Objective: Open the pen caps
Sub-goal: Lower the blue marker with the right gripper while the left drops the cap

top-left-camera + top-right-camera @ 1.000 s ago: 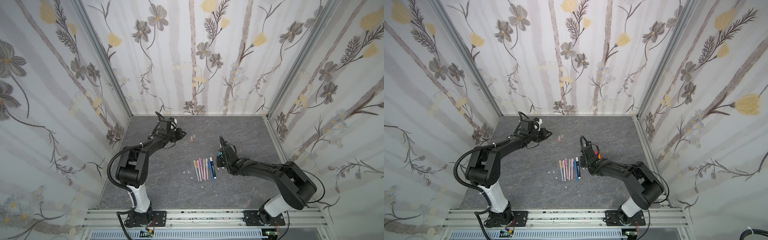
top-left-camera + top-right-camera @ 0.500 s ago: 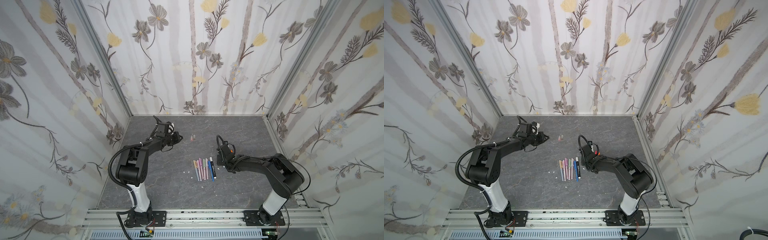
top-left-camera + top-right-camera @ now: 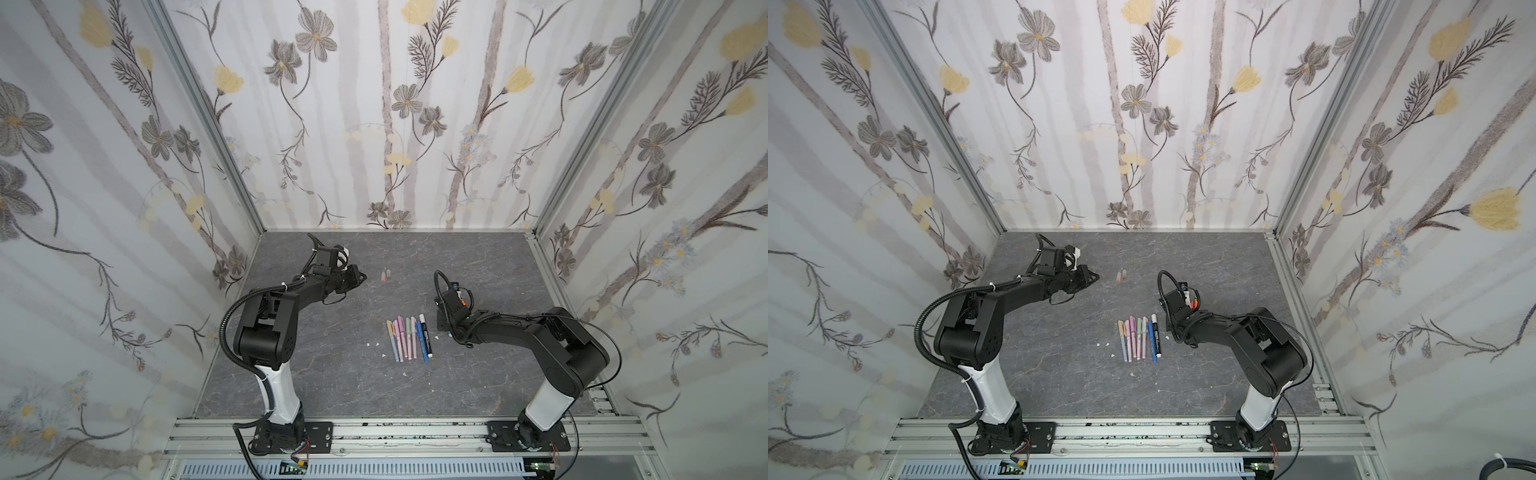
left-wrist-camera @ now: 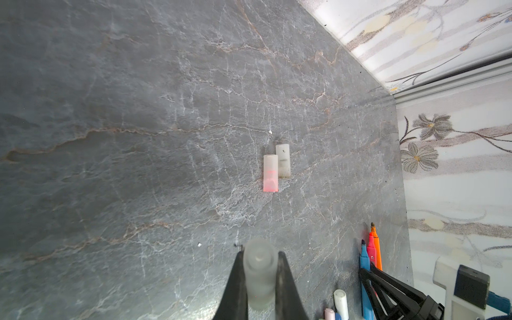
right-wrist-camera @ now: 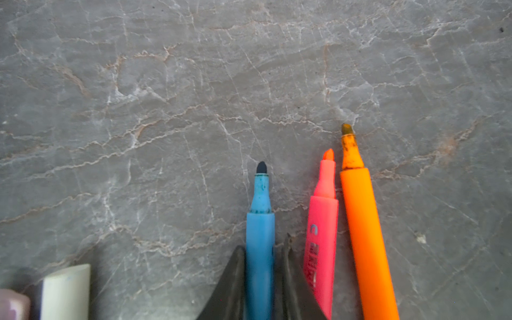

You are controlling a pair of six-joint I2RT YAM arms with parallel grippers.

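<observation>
My left gripper should keep holding the frosted clear pen cap [image 4: 260, 279] and first lower about 5 cm and move about 4 cm outward, toward the two loose pen caps, before letting go. The cap is still hanging short of them and would drop apart from them.
My left gripper [image 4: 260, 255] is shut on a frosted clear pen cap [image 4: 260, 279]; in both top views it hovers at the back left [image 3: 362, 275]. Just ahead of it on the table lie two loose pen caps, one pink-tinted [image 4: 270, 173] and one clear [image 4: 283, 164]. My right gripper [image 5: 263, 249] is low over the table, right of the pen row [image 3: 445, 328]. Its jaws stand open round an uncapped blue pen [image 5: 260, 221], with a slim gap on one side. An uncapped pink pen [image 5: 322, 216] and an orange one [image 5: 360, 207] lie beside it.
A row of several capped pens [image 3: 409, 336], pastel, blue and a black marker with a white cap [image 5: 66, 291], lies mid-table. Small white specks [image 3: 376, 344] dot the grey table near the row. Floral walls close in the table on three sides.
The right arm's elbow has swung inward and its jaws have eased apart round the blue pen. The left gripper has barely moved and still holds its cap.
</observation>
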